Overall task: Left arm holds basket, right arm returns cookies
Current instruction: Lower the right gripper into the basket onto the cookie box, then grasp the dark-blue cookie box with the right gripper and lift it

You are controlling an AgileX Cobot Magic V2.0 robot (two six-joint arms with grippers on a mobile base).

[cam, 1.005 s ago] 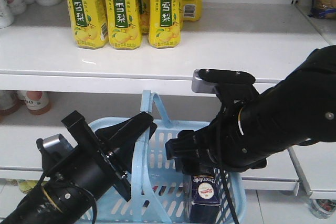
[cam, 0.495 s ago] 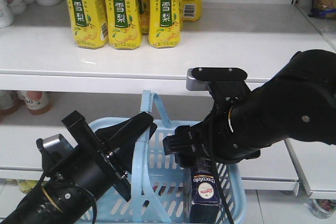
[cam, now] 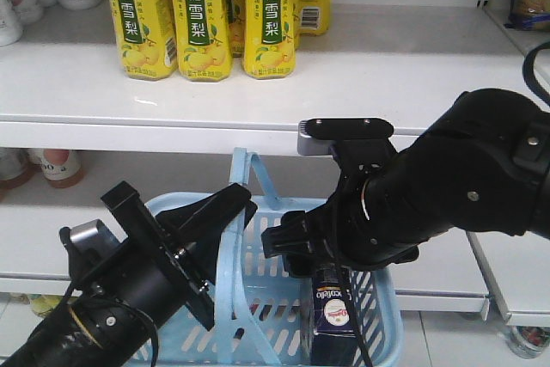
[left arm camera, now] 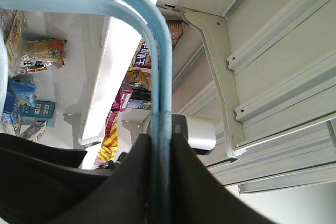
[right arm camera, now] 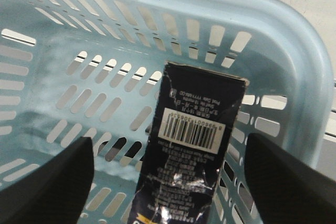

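The cookies box needs to go back to the white shelf [cam: 387, 66]. My right gripper should next grab it by its narrow barcode side [cam: 333, 324].
The light blue basket [cam: 275, 294] hangs in front of the white shelves. My left gripper [cam: 241, 199] is shut on its two hoop handles [left arm camera: 160, 77], which run straight up between the black jaws. The dark navy cookies box [cam: 333, 315] stands upright inside the basket at its right side. In the right wrist view the box [right arm camera: 191, 145] shows its white barcode patch. My right gripper [right arm camera: 168, 182] is open, with one black finger [right arm camera: 47, 182] on each side of the box, apart from it. The bulky right arm [cam: 447, 186] leans over the basket from the right.
Yellow drink bottles [cam: 202, 15] stand on the upper white shelf [cam: 387, 66]. A lower shelf edge [cam: 481, 298] runs behind the basket. A silver-grey block [cam: 86, 234] sits on the left arm. Snack packs [left arm camera: 121, 108] show on far shelves.
My right arm has moved left and down over the basket, closer above the cookies box. The left arm and the basket have not moved.
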